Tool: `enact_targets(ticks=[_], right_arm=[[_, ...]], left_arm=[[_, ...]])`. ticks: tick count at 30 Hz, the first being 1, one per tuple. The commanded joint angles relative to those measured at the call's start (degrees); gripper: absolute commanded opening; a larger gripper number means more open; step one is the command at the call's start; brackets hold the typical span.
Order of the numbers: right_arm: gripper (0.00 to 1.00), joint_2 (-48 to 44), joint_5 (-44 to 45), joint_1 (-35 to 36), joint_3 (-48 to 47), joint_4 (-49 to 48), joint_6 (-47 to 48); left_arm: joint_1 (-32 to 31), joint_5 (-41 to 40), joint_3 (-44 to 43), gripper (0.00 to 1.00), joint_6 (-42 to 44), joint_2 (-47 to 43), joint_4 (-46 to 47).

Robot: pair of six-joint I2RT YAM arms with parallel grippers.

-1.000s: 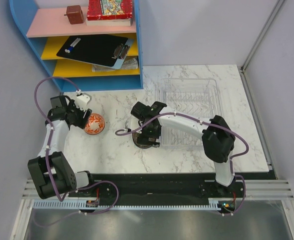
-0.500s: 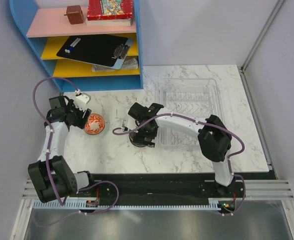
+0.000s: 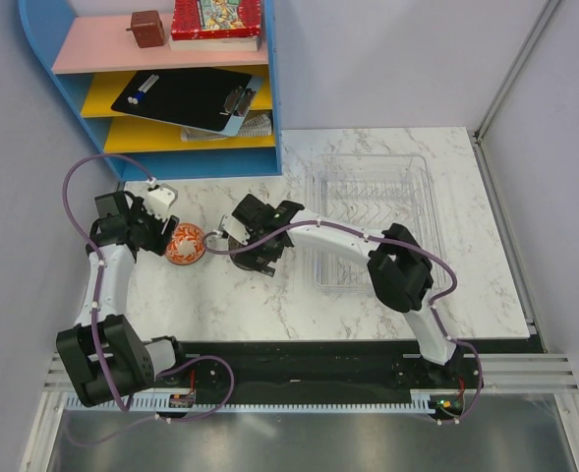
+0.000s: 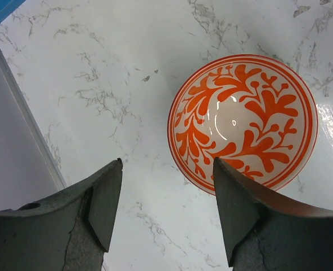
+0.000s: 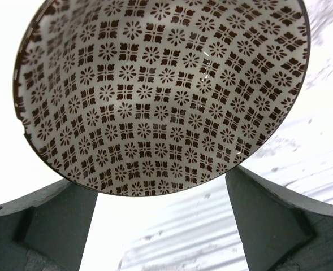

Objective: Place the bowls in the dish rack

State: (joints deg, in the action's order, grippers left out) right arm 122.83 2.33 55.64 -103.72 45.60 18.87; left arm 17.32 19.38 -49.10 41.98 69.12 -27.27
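Next, my left gripper grabs the orange-red bowl's rim farthest from the dish rack, so the opposite rim stays free for handover to my right gripper.
A white bowl with an orange-red floral pattern (image 3: 185, 246) (image 4: 242, 121) stands upright on the marble table. My left gripper (image 3: 159, 232) (image 4: 166, 164) hovers just left of it, open, with the bowl's rim between its fingers. A bowl with a grey-brown mesh pattern (image 5: 160, 90) fills the right wrist view, tilted toward the camera. Its near rim lies between the widely open fingers of my right gripper (image 3: 253, 246) (image 5: 163, 175); contact cannot be made out. From above, that bowl is mostly hidden under the right gripper. The clear dish rack (image 3: 368, 157) lies to the right of both.
A blue shelf unit (image 3: 274, 98) stands at the back left, holding a clipboard (image 3: 186, 98), a book and a small brown box. Both arms' purple cables loop over the table. The right arm's forearm (image 3: 348, 236) stretches across the rack's front left corner.
My right gripper has swung left, away from the rack and toward the orange-patterned bowl, with the patterned bowl staying under it. The left gripper and the orange-patterned bowl have barely moved.
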Motion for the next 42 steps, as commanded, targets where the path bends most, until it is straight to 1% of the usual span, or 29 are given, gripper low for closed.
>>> enact_targets(ticks=[1, 5, 9, 13, 20, 24, 30, 35, 40, 41, 42], right_arm=[[0.98, 4.60, 4.35, 0.26, -6.57, -5.88, -2.88], [0.98, 6.46, 6.37, 0.17, -11.32, -6.14, -3.40], [0.98, 3.40, 6.46, 0.17, -10.72, -4.74, -2.97], [0.98, -3.88, 7.07, 0.17, -6.85, -3.16, -1.65], [0.98, -17.52, 7.95, 0.26, 4.30, -2.71, 2.92], [0.98, -22.97, 8.39, 0.09, 6.78, -2.54, 3.80], [0.98, -25.88, 9.19, -0.53, 9.41, -2.71, 4.68], [0.98, -26.67, 9.71, -0.53, 10.56, -2.80, 4.68], [0.98, -27.81, 10.15, -0.71, 10.47, -2.98, 4.68], [0.98, -27.99, 10.24, -0.88, 10.47, -2.89, 4.68], [0.98, -28.17, 10.24, -1.05, 10.64, -3.06, 4.68]], left_arm=[[0.61, -0.39, 1.29, 0.72, -0.23, -2.68, 0.28], [0.78, -0.39, 2.08, 0.72, 0.30, -2.42, 0.28], [0.78, 0.05, 1.64, 0.72, 0.21, -0.66, 0.55], [0.87, 1.10, 0.50, 0.71, -0.40, 2.06, 1.07], [0.87, -0.56, -1.69, 0.67, -1.19, 9.88, 4.24], [0.87, -0.66, -3.54, 0.66, -2.07, 11.56, 4.68], [0.78, 0.05, -4.69, 0.60, -2.69, 13.22, 4.85], [0.87, 0.22, -5.04, 0.59, -2.78, 14.81, 5.56], [0.78, 0.49, -5.74, 0.57, -2.78, 17.27, 6.00], [0.78, 0.57, -5.92, 0.55, -2.86, 17.62, 6.00], [0.87, 0.66, -6.00, 0.50, -2.95, 17.80, 6.00]])
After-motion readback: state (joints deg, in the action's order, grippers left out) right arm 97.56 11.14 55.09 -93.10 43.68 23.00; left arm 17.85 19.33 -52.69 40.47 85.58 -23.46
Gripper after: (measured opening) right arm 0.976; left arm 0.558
